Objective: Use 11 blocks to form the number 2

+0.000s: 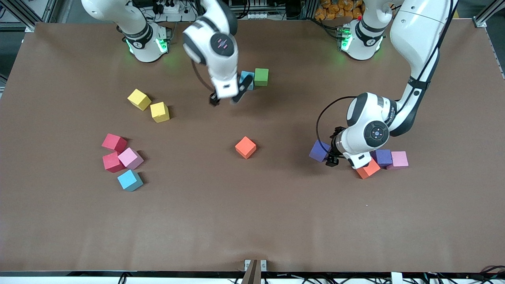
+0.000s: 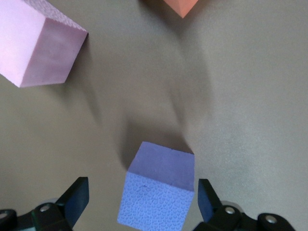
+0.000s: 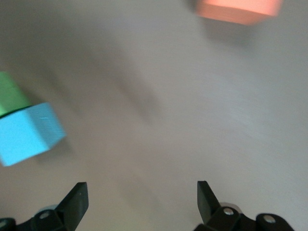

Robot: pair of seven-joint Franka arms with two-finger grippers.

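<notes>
My left gripper should lower about 3 cm and move about 4 cm toward the purple block before closing: its fingers hang short of the block's lower sides.
My left gripper [image 1: 332, 146] is open and low over the table, its jaws not yet down around a purple block [image 1: 319, 151]; the left wrist view shows that block [image 2: 156, 192] beyond the open fingertips. Beside it lie a second purple block [image 1: 382, 157], a pink block [image 1: 399, 159] and an orange block [image 1: 369, 169]. My right gripper [image 1: 225, 101] is open and empty, in the air next to a cyan block [image 1: 246, 79] and a green block [image 1: 261, 77]. Another orange block [image 1: 245, 147] lies mid-table. No digit 2 shape shows.
Two yellow cubes [image 1: 139, 99] [image 1: 159, 112] lie toward the right arm's end. Nearer the front camera there is a cluster: two red-pink blocks [image 1: 114, 142] [image 1: 113, 162], a light pink block [image 1: 130, 158] and a cyan block [image 1: 130, 180].
</notes>
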